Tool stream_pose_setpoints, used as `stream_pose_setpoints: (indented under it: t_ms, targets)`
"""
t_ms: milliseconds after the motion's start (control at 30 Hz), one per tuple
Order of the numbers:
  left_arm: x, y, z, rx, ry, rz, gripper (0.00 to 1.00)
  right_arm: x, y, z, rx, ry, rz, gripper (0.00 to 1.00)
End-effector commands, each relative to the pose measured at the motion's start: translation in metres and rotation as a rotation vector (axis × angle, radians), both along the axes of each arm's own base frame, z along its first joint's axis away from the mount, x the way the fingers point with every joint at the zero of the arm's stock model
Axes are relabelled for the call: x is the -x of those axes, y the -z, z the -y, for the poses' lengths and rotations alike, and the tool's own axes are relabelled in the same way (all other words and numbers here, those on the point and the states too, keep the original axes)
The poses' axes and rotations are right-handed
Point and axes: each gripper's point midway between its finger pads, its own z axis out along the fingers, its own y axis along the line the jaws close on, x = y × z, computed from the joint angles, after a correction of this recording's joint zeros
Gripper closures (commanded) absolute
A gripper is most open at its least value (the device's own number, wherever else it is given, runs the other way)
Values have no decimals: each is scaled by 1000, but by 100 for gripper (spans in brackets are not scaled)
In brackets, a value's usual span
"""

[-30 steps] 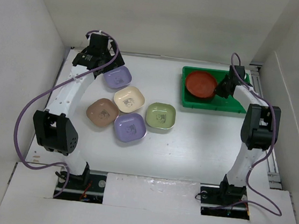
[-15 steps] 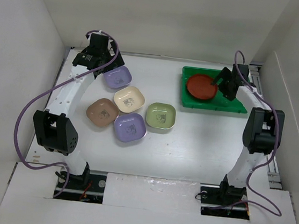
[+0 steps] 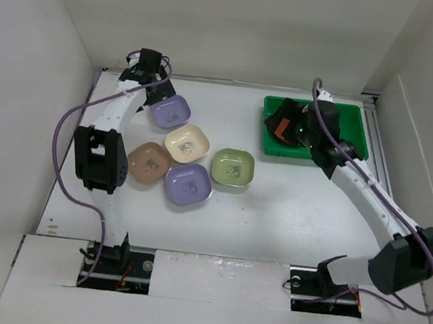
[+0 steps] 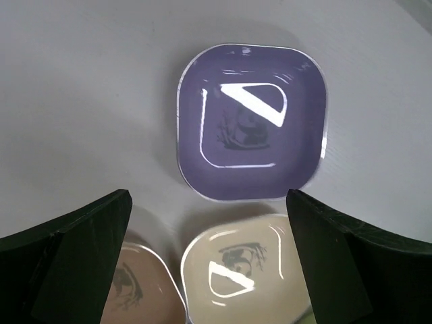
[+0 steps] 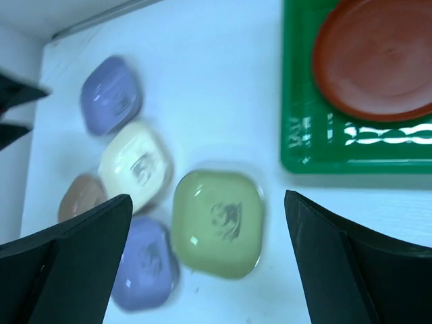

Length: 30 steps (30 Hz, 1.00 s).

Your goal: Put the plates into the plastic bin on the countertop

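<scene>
My left gripper will next pinch the lavender plate by its thin rim [image 3: 152,113], so that the plate can get a place in the plastic bin [image 3: 354,119].
Five rounded-square plates lie clustered on the white countertop [image 3: 288,217]: lavender [image 3: 169,110], cream [image 3: 187,143], olive-green [image 3: 233,168], tan-pink [image 3: 147,162] and a second lavender one [image 3: 189,184]. My left gripper [image 3: 156,77] hovers open above the far lavender plate [image 4: 251,121], with the cream plate [image 4: 243,277] below between its fingers. A round red-orange plate [image 5: 378,57] lies in the green plastic bin [image 3: 354,119]. My right gripper [image 3: 277,124] hangs open and empty over the bin's left end, hiding most of that plate from above. The olive plate [image 5: 216,223] shows between its fingers.
White walls enclose the countertop on the left, back and right. The right arm stretches diagonally from its base at the near right toward the bin. The left arm's elbow [image 3: 99,160] stands beside the tan-pink plate. The bin's wall [image 5: 304,145] shows in the right wrist view.
My right gripper opened, left the red-orange plate in the bin and drew back to the left, higher up. The left arm's elbow swung down and inward; its gripper stayed open.
</scene>
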Motion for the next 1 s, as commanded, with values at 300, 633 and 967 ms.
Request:
stream_pose_setpoints:
  t_ms: [300,633,967]
  targets:
    - [-31,68,-48,123,-5,-84,6,75,-24,-39,-68,-210,106,0]
    - [-32,121,-42,131,-10,-198,33,84,-12,-54,-78,-245,74,0]
    - [-41,85,-50,101,-40,-134,100,89,-17,-66,-54,-295,113,0]
